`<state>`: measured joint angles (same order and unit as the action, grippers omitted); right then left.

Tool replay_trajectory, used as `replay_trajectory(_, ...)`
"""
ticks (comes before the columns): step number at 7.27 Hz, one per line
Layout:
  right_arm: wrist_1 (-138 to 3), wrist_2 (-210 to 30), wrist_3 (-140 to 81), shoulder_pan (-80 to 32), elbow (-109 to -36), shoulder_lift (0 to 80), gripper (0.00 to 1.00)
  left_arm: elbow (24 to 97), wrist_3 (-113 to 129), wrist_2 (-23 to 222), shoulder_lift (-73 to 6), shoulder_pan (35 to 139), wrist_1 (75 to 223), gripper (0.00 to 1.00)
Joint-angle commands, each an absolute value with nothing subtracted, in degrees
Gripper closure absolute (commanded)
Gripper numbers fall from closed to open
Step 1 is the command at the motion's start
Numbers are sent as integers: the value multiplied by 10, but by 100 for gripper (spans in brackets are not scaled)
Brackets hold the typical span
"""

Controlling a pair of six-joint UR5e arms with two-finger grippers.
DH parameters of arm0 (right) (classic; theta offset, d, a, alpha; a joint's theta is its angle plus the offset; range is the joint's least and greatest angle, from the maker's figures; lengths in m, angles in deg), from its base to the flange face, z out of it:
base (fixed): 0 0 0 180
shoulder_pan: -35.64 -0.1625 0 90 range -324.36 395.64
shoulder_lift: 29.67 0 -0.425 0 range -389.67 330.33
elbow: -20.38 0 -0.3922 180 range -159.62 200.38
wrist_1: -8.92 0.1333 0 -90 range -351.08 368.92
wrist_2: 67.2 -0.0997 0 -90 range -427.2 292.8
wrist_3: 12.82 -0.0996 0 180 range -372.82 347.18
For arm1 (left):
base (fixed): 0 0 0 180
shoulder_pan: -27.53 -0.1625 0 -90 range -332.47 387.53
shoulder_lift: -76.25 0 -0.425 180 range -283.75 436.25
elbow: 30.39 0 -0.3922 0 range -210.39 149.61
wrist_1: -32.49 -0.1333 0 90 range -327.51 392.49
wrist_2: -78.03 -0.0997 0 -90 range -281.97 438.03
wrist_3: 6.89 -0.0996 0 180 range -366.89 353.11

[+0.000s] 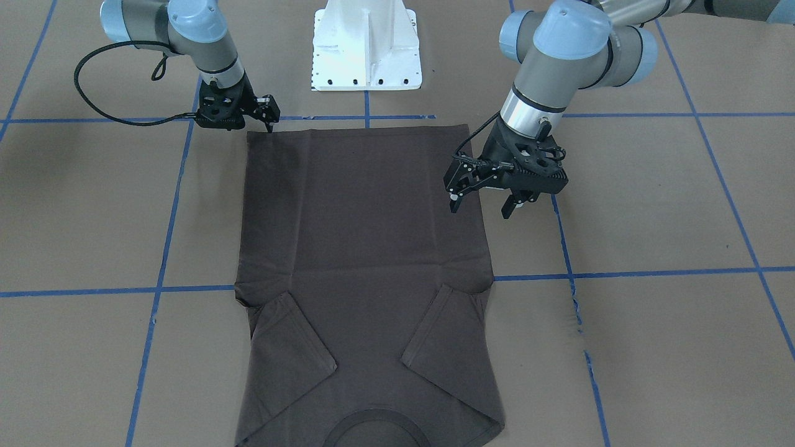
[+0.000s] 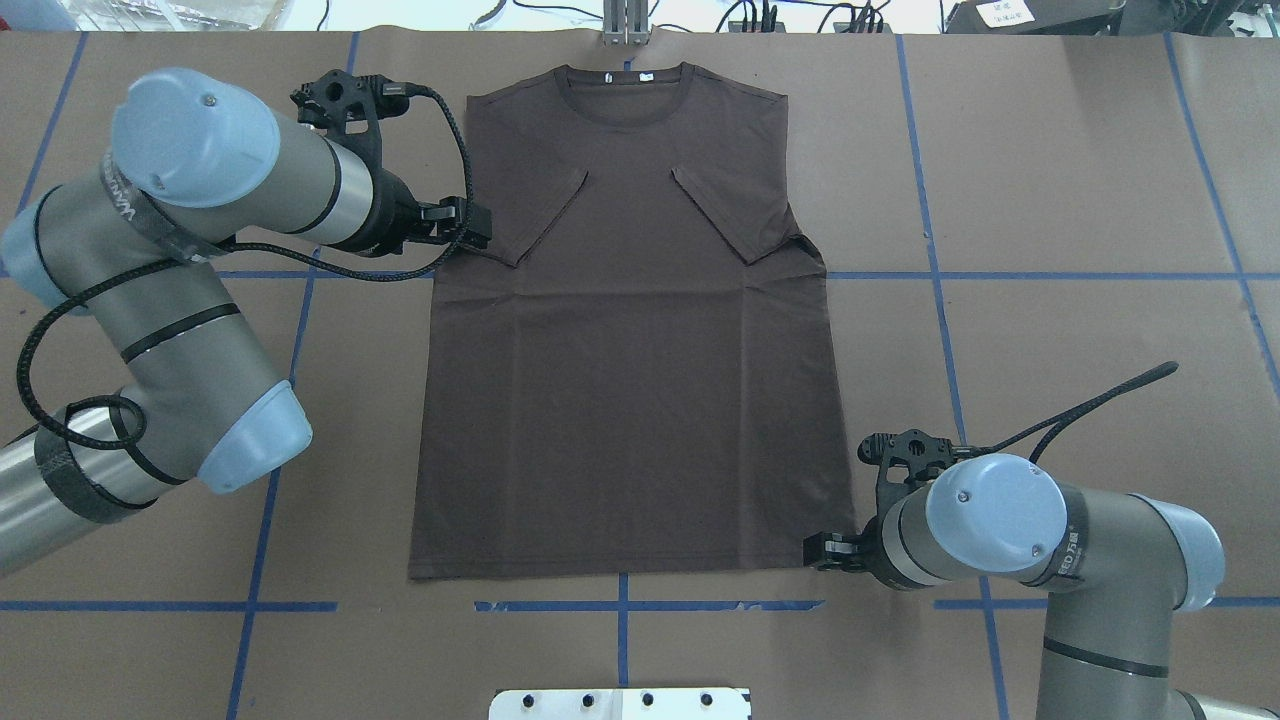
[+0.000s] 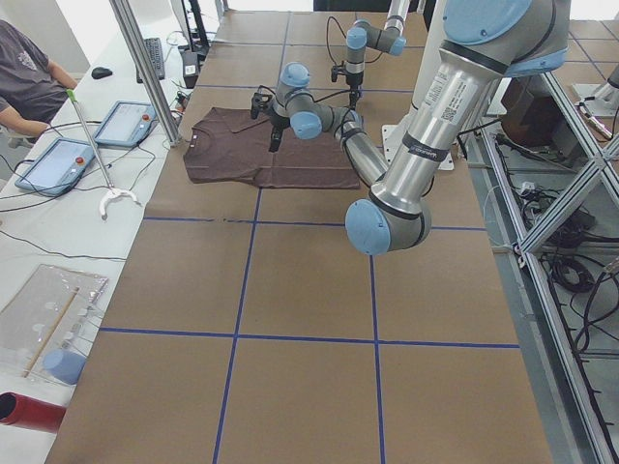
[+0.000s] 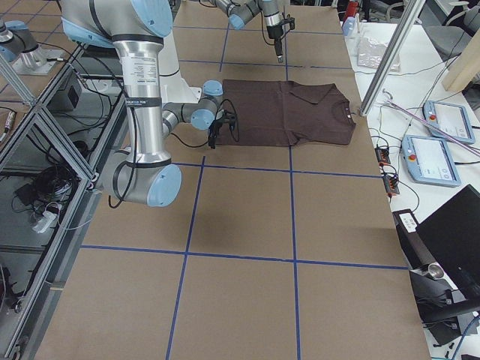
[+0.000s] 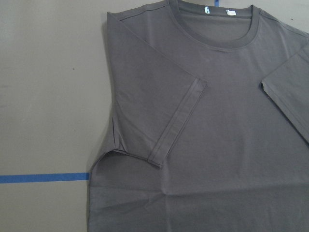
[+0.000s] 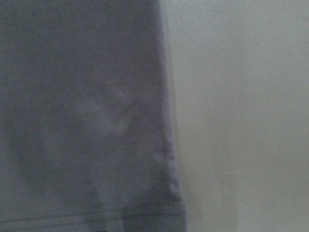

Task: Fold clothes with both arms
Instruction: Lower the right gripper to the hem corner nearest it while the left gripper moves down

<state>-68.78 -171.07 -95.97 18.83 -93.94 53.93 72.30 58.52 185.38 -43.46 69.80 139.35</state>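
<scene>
My right gripper's low fingers straddle the T-shirt (image 1: 366,248) at its hem corner (image 1: 251,134), one at the cloth, one at the table, so it is time to close now.
The dark brown-grey T-shirt (image 1: 366,248) lies flat on the table (image 1: 652,205) with both sleeves folded inward and its collar (image 2: 625,85) on the far side from the robot. My left gripper (image 1: 482,207) is open and empty. It hovers over the shirt's side edge below the folded left sleeve (image 2: 535,215). My right gripper (image 1: 271,124) is low at the hem corner (image 2: 822,550). It shows side-on, so I cannot tell whether it is open or shut. The right wrist view shows that corner (image 6: 164,193) very close and blurred. The left wrist view shows the sleeve and collar (image 5: 217,29).
The white pedestal base (image 1: 366,46) stands just behind the hem. Blue tape lines (image 1: 621,273) cross the brown table. Tablets (image 3: 126,121) and a seated person (image 3: 24,77) are past the collar end.
</scene>
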Motion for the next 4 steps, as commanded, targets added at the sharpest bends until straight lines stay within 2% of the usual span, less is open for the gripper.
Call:
replay_trajectory(1,-688,-1708,-954,184,-931,539,5,724,585,1853,-434,698,1394,0)
replay_trajectory(3,-688,-1708,-954,184,-929,539,14,723,585,1853,-434,698,1394,0)
replay_trajectory(4,-688,-1709,-954,184,-929,538,27,723,585,1853,-434,698,1394,0)
